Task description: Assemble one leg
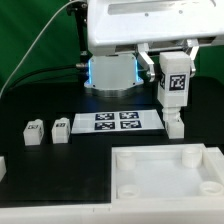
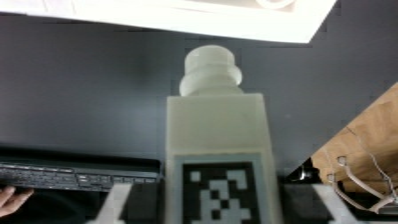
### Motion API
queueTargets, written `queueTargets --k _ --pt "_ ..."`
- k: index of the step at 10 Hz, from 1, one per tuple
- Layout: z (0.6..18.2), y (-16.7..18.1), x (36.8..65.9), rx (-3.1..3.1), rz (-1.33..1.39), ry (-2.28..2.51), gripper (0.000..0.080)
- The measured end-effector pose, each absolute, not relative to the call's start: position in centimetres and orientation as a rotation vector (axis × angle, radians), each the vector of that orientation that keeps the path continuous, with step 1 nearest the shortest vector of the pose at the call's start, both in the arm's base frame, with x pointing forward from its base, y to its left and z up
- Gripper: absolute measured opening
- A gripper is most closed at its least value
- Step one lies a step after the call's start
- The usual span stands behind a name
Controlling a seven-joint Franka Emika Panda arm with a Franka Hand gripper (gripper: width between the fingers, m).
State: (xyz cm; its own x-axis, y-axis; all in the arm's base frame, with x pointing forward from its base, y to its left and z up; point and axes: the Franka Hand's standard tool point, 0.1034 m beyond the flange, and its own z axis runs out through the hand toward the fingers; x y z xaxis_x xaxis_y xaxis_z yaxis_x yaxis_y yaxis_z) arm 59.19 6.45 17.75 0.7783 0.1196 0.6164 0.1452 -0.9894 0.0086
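Note:
The leg's peg is still high above the level of the white panel, so it is too early to release. My gripper should lower the leg about 10 cm and move it about 5 cm across toward the round corner socket first.
My gripper is shut on a leg, a white rectangular post with a black-and-white marker facing the camera. It hangs upright, its narrower round peg end pointing down just beyond the far right corner of the large white panel. A round corner socket lies just in front of the peg. In the wrist view the leg runs out from between my fingers, and its ribbed peg points toward the panel edge.
Two loose legs lie on the black table at the exterior view's left, and another white part shows at the left edge. The marker board lies between them and the held leg. The robot base stands behind.

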Motion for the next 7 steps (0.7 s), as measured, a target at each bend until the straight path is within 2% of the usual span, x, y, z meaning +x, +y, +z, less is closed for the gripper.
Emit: queueTargets --k 2,4,5,7 --pt "17.4 6.6 59.1 -2.924 -1.011 -0.219 0.0291" --pt "14.7 7.9 59.4 -2.909 -0.985 -0.233 0.0291" --pt "14.4 8.7 60.0 -2.897 -0.985 -0.237 0.0291" --pt "11.5 10.1 60.5 -2.882 -0.941 -0.235 0.0291"
